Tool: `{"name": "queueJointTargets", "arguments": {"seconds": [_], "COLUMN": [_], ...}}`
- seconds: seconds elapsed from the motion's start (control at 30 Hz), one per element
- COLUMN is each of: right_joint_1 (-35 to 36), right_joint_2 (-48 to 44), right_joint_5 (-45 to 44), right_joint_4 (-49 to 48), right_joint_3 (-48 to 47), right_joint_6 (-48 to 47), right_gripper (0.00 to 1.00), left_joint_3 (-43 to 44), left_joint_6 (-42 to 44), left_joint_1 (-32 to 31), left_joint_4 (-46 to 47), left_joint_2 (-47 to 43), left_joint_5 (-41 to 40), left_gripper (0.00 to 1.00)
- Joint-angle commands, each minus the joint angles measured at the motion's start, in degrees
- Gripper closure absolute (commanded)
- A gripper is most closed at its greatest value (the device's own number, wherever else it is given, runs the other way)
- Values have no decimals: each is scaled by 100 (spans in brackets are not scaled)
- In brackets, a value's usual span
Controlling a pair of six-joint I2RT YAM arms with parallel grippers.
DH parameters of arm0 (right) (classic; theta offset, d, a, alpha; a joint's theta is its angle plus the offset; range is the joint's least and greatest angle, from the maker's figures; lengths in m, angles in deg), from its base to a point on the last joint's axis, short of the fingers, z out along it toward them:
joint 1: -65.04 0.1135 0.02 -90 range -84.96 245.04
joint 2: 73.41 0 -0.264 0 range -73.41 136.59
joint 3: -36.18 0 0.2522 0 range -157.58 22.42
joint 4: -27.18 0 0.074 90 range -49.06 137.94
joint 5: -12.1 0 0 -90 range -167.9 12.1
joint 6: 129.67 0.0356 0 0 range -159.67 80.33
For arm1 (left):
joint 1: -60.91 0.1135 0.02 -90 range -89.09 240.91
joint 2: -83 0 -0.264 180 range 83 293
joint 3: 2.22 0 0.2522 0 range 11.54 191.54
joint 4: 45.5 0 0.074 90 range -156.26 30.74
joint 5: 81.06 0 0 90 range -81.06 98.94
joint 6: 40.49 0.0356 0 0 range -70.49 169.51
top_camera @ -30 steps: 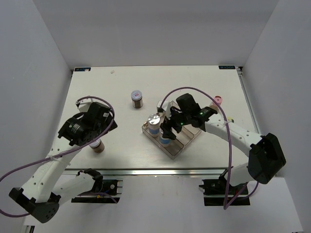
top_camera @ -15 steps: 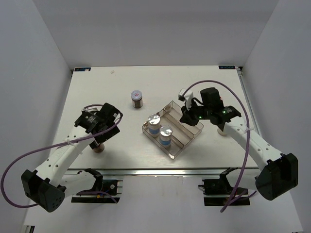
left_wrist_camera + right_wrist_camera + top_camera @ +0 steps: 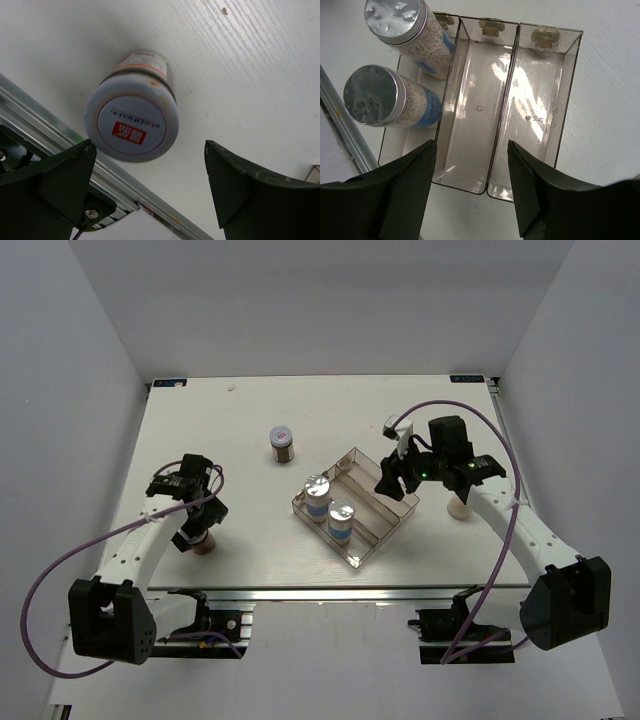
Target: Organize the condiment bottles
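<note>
My left gripper grabs the sides of the jar's red-marked lid [image 3: 200, 538] [image 3: 132, 125] next, so the brown jar's body stays free to stand in the tray's empty section.
A brown jar [image 3: 204, 544] with a red-marked lid [image 3: 132, 125] stands near the table's front left edge. My left gripper [image 3: 199, 526] is open just above it, and the jar sits ahead of the fingers [image 3: 148, 186], not between them. Two silver-capped, blue-labelled jars [image 3: 317, 487] [image 3: 342, 512] stand in the clear tray's [image 3: 361, 558] left compartment, and both show in the right wrist view [image 3: 395, 17] [image 3: 370, 95]. My right gripper [image 3: 391, 482] is open and empty over the tray's two empty compartments [image 3: 472, 195]. A second brown jar [image 3: 282, 440] stands behind the tray. A cream jar [image 3: 458, 508] shows beside my right arm. The pink-capped jar is hidden.
The metal rail of the table's front edge [image 3: 60, 150] runs close beside the left brown jar. Purple cables loop over both arms. White walls close the table in on three sides.
My right gripper rose from the second silver-capped jar in the tray and drew back to the right. My left gripper swung down and round over the front brown jar.
</note>
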Motion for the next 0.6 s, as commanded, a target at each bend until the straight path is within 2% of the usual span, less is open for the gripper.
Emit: {"name": "queueJointTargets", "arguments": {"seconds": [0.0, 0.33, 0.57], "right_joint_1": [-80, -273, -300], "right_joint_2": [4, 56, 153], "right_joint_5": [228, 228, 219], "right_joint_4": [-171, -136, -92], "right_joint_3": [-232, -241, -320], "right_joint_6": [92, 109, 101], "right_gripper": [35, 34, 35], "left_joint_3": [-71, -168, -177], "left_joint_6": [372, 741, 803], "left_joint_1": [194, 695, 801], "left_joint_4": [591, 986, 1163], "left_joint_2": [197, 462, 602], "left_joint_5": [213, 116, 274], "left_gripper": [2, 2, 13]}}
